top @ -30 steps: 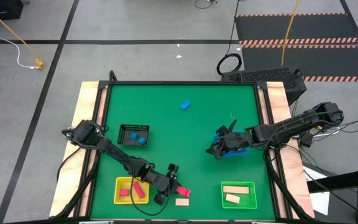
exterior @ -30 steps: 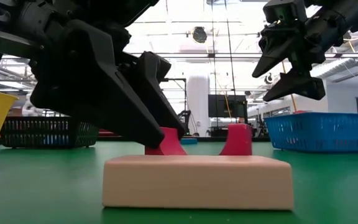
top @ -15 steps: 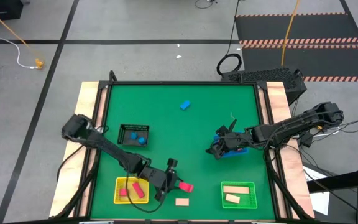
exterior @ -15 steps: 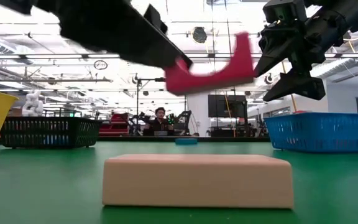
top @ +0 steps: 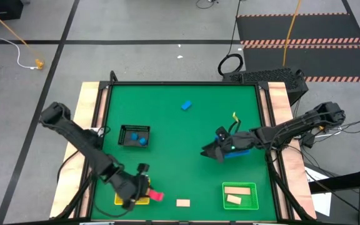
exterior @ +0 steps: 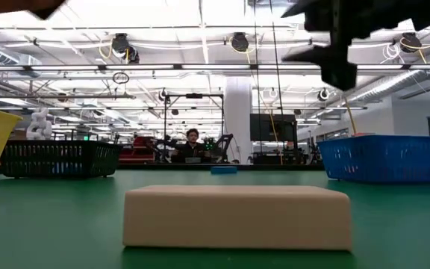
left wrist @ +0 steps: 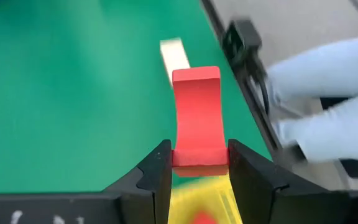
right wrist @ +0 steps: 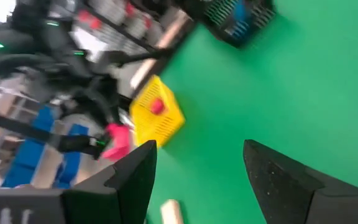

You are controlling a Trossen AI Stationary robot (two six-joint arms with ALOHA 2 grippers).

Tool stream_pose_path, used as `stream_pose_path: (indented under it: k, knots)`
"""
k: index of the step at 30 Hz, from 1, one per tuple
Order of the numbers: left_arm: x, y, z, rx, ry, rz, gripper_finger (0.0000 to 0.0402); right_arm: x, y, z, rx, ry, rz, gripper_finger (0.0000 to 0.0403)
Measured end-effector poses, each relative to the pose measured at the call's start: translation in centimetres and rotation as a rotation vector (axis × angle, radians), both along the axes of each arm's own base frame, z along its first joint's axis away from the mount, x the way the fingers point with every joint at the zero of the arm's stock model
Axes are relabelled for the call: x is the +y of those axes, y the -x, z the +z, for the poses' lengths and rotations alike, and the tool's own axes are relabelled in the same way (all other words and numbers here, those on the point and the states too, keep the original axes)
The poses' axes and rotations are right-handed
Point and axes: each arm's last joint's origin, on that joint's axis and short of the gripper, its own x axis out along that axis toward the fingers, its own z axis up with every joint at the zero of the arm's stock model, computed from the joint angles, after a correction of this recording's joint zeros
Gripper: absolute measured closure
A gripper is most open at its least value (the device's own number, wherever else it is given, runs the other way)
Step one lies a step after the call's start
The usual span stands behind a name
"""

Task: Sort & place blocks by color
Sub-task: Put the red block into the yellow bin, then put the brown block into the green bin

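Note:
The red arch block (left wrist: 199, 118) hangs above the yellow tray's edge (left wrist: 219, 182) in the left wrist view, so my left gripper needs to keep holding it until it is inside. It should move about 10 cm back toward its base, over the tray, and lower about 4 cm before it lets go.
My left gripper (top: 146, 191) hovers near the table's front-left, shut on a red arch-shaped block (left wrist: 196, 115). The block sticks out past the right edge of the yellow tray (top: 122, 199), which holds another red block (right wrist: 157, 107). My right gripper (top: 209, 152) is open and raised just left of the blue tray (top: 241, 152). One cream block (top: 182, 202) lies flat on the green mat near the front edge. One blue block (top: 186, 105) lies far back on the mat. My left gripper pinches the red arch block by one end (left wrist: 196, 160) between its two fingers (left wrist: 157, 171). They come from the table's left and lie along the block. The block juts forward past the fingertips, lifted clear, over the yellow tray's right edge (left wrist: 210, 198).
The green tray (top: 253, 199) at front right holds two cream blocks. The black tray (top: 125, 134) at mid-left holds blue blocks. Wooden rails run along the table's sides. In the low view the cream block (exterior: 237, 217) fills the foreground. A person's legs show beyond the table's edge.
My left gripper has lifted the red arch block off the mat beside the cream block. It has carried the block toward the table's left, to the yellow tray's edge. My right gripper has shifted a little toward the left, away from the blue tray.

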Motion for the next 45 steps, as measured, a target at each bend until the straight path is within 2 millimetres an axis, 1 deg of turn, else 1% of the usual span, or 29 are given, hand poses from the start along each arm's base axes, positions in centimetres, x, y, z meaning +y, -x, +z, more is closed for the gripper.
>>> stream_pose_path:
  k: [4,8,11,15,17,24,30,33,38,42,45]
  knots:
    - [-0.2,2.8,-0.2,0.158,-0.021,0.053,0.0272,0.6,-0.1,0.7,-0.089,0.047,-0.016,0.0170]
    - [-0.5,4.8,-0.8,0.293,-0.042,0.137,0.0267,1.6,0.1,1.2,-0.140,0.082,-0.024,0.0170]
    - [-0.8,5.7,-1.1,0.341,-0.046,0.177,0.0269,2.6,0.1,1.1,-0.165,0.107,-0.037,0.0170]
    - [-1.0,6.4,-1.2,0.352,-0.058,0.213,0.0272,3.8,-0.3,0.6,-0.199,0.112,-0.022,0.0170]
    - [-1.0,6.7,-1.3,0.356,-0.070,0.239,0.0269,4.4,-0.6,0.2,-0.206,0.112,-0.010,0.0170]
    - [-0.7,6.8,-1.4,0.362,-0.073,0.305,0.0223,6.1,-1.6,-1.4,-0.240,0.094,0.027,0.0170]
    - [-0.7,6.8,-1.4,0.357,-0.058,0.339,0.0216,7.3,-2.3,-2.5,-0.266,0.083,0.047,0.0170]
    - [-0.7,6.7,-1.4,0.343,-0.056,0.360,0.0215,8.3,-3.3,-2.2,-0.274,0.145,0.055,0.0170]
    - [-0.6,6.4,-1.3,0.264,-0.082,0.387,0.0214,10.7,-6.1,-0.7,-0.252,0.293,0.119,0.0170]
    - [-0.7,6.1,-1.1,0.181,-0.093,0.398,0.0214,12.2,-7.9,0.0,-0.155,0.419,0.173,0.0170]
    - [-1.0,5.8,-0.8,0.126,-0.081,0.387,0.0213,12.9,-9.0,-0.5,-0.055,0.468,0.197,0.0170]
